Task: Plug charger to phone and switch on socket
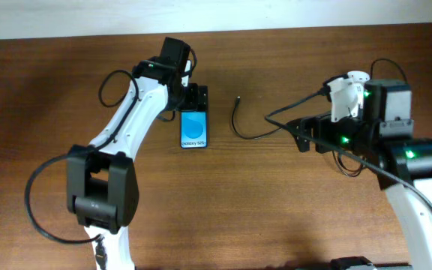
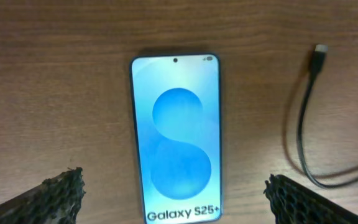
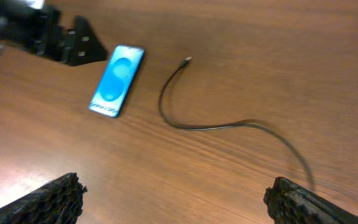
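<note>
The left gripper grabs the phone's long side edges next. That keeps the phone's "Galaxy" end free to plug in the charger [image 1: 244,133].
The phone [image 1: 194,129] lies flat on the wooden table, blue screen up; it also shows in the left wrist view [image 2: 176,137] and the right wrist view [image 3: 117,81]. My left gripper [image 1: 193,100] is open and empty, its fingers [image 2: 174,190] spread above the phone's far end. The charger [image 1: 244,133] is a thin black cable curving right of the phone, its tip [image 2: 320,51] free on the table [image 3: 186,60]. My right gripper [image 1: 304,135] is open and empty [image 3: 176,193] over the cable's far part. The socket is not clearly in view.
A white part [image 1: 347,94] shows on or beside the right arm; I cannot tell what it is. The charger cable runs on under the right arm. The table's far edge meets a pale wall at the top of the overhead view.
</note>
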`<state>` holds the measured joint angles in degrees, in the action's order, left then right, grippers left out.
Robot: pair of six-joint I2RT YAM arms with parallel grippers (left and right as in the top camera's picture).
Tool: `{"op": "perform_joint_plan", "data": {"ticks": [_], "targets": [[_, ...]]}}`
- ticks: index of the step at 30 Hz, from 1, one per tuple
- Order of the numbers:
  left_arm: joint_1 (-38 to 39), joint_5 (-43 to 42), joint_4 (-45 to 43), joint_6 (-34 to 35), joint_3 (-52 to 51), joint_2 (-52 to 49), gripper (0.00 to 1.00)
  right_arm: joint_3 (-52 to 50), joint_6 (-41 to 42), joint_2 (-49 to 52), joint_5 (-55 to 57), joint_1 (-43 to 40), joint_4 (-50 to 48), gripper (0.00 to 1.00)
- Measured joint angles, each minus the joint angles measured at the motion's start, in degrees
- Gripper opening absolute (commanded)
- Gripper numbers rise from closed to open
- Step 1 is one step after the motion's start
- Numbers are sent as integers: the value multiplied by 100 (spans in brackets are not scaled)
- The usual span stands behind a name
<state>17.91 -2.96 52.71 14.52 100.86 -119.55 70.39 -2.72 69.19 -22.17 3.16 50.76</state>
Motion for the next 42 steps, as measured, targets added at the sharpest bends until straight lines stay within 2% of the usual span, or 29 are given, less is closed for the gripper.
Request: {"op": "perform_joint_plan", "data": {"ticks": [5,14,17,19,22,24,28,31,42], "targets": [[81,0,-208,98,0,-387,99,0,0,396,-586,0,48,98],[286,44,-133,118,4,-1005,97,0,4,483,-651,0,201,98],[286,114,-85,136,26,-1060,91,0,0,483,-664,0,227,98],[286,149,-83,181,26,-1062,91,0,0,483,-667,0,234,98],[286,236,-59,529,26,-1064,80,0,-2,483,-667,0,238,98],[286,251,-46,789,26,-1067,79,0,-2,483,-667,0,238,98],[286,260,-48,977,31,-1067,80,0,-4,483,-664,0,238,98],[284,278,-79,1104,31,-1067,90,0,2,483,-664,0,238,98],[140,450,-234,1526,39,-1082,98,0,-2,483,-664,0,151,98]]}}
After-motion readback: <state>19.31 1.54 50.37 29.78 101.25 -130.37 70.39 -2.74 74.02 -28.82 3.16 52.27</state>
